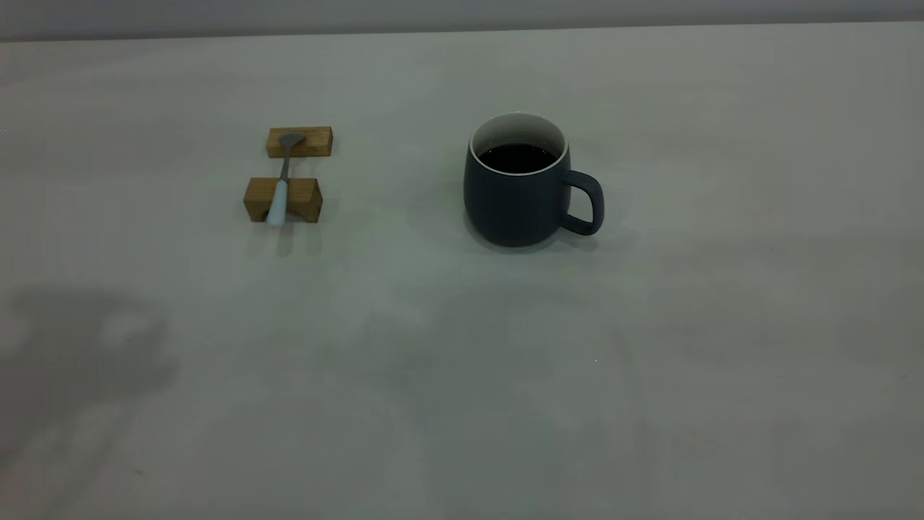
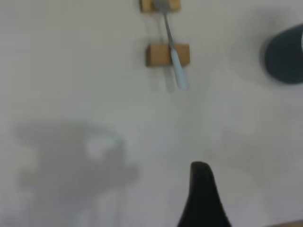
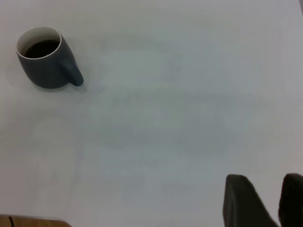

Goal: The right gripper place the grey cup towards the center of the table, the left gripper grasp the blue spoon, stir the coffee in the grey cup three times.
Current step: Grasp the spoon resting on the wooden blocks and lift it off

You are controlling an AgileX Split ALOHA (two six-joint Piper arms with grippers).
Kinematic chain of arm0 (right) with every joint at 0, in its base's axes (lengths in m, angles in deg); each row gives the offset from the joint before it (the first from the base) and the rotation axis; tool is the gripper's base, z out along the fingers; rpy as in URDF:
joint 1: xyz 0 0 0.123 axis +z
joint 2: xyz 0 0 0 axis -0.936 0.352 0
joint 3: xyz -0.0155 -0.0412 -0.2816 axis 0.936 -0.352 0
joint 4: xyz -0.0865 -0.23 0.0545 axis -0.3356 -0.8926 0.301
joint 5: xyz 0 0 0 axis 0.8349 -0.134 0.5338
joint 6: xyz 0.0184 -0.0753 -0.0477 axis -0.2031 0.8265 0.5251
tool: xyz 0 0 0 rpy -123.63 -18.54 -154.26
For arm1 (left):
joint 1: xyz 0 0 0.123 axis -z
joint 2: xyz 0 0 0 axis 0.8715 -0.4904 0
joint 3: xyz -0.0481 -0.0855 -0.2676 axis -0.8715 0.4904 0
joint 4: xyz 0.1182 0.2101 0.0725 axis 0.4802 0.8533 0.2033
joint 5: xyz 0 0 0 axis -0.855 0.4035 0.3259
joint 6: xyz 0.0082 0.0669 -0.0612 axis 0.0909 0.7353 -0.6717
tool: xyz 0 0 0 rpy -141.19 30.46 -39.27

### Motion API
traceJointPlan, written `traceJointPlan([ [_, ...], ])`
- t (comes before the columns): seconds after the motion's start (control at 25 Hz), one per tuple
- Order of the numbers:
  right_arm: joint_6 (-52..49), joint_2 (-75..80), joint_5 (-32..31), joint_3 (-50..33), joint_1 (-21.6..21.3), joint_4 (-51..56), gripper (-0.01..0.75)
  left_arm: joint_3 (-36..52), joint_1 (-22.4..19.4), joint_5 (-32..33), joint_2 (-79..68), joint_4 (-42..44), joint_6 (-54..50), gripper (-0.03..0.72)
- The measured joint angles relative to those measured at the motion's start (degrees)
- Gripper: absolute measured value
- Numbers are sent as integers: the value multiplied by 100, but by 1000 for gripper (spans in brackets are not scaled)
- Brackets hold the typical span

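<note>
The blue spoon will stir the coffee in the grey cup point(image 1: 516, 202), so the left gripper will next pick up the spoon by its light-blue handle point(image 1: 278, 204).
The grey cup point(image 1: 516, 202) stands upright near the table's point(image 1: 462, 375) middle, with its handle toward the right and black coffee point(image 1: 517, 157) inside. Left of it, the blue spoon point(image 1: 281, 184) lies across two wooden blocks. Neither gripper shows in the exterior view. In the left wrist view the spoon point(image 2: 173, 52) and cup point(image 2: 285, 56) lie far ahead of my left gripper point(image 2: 236, 194); one black finger point(image 2: 201, 194) shows with bare table beside it. My right gripper point(image 3: 267, 189) is part open and empty, far from the cup point(image 3: 45, 66).
Two brown wooden blocks point(image 1: 299, 141) point(image 1: 303, 198) hold the spoon off the tabletop. An arm's shadow falls on the table at the near left point(image 1: 79, 354). A brown edge point(image 3: 28, 221) shows in a corner of the right wrist view.
</note>
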Motion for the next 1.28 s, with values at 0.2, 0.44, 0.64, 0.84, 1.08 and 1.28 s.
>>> traceJointPlan([
  [0.2,0,0,0,0,0,0,236,-557,17,66,-1386,-145,65,596],
  [0.44,0,0,0,0,0,0,236,-995,324,39,-2661,-149,42,595],
  [0.64,0,0,0,0,0,0,237,-1339,436,-75,-3660,-170,-160,595],
  [0.84,0,0,0,0,0,0,237,-1811,619,-268,-4560,-170,-195,595],
  [1.08,0,0,0,0,0,0,237,-2568,868,-322,-5448,-181,-195,595],
  [1.28,0,0,0,0,0,0,237,-3032,937,-276,-5985,-149,-195,595],
])
